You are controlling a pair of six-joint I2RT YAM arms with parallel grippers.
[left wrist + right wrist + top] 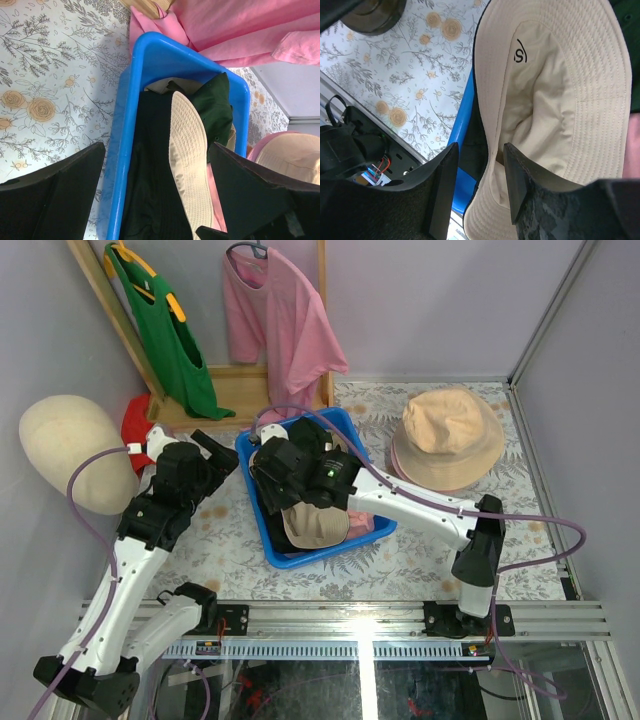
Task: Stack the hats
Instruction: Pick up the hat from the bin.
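Observation:
My right gripper grabs the black bucket hat's brim edge (281, 513) next, which leaves the hat's opening free to stack over the peach bucket hat (447, 435).
A blue bin (262, 530) in the middle of the table holds several hats. On top lies a black bucket hat with a cream lining (315, 527), lining up. A dark green cap (215, 107) lies behind it, and pink fabric (372, 525) shows at the bin's right side. My right gripper (480, 147) hangs over the bin with its jaws apart, one on each side of the cream brim (555, 100). My left gripper (157, 146) is wide open and empty above the bin's left wall (122, 150). A peach bucket hat (447, 435) sits on a pink hat (400, 468) at the back right.
A cream mannequin head (70, 455) stands at the left with something red (135, 425) behind it. A green T-shirt (170, 340) and a pink T-shirt (280, 320) hang on a wooden rack (240, 385) at the back. Walls close in the table's sides.

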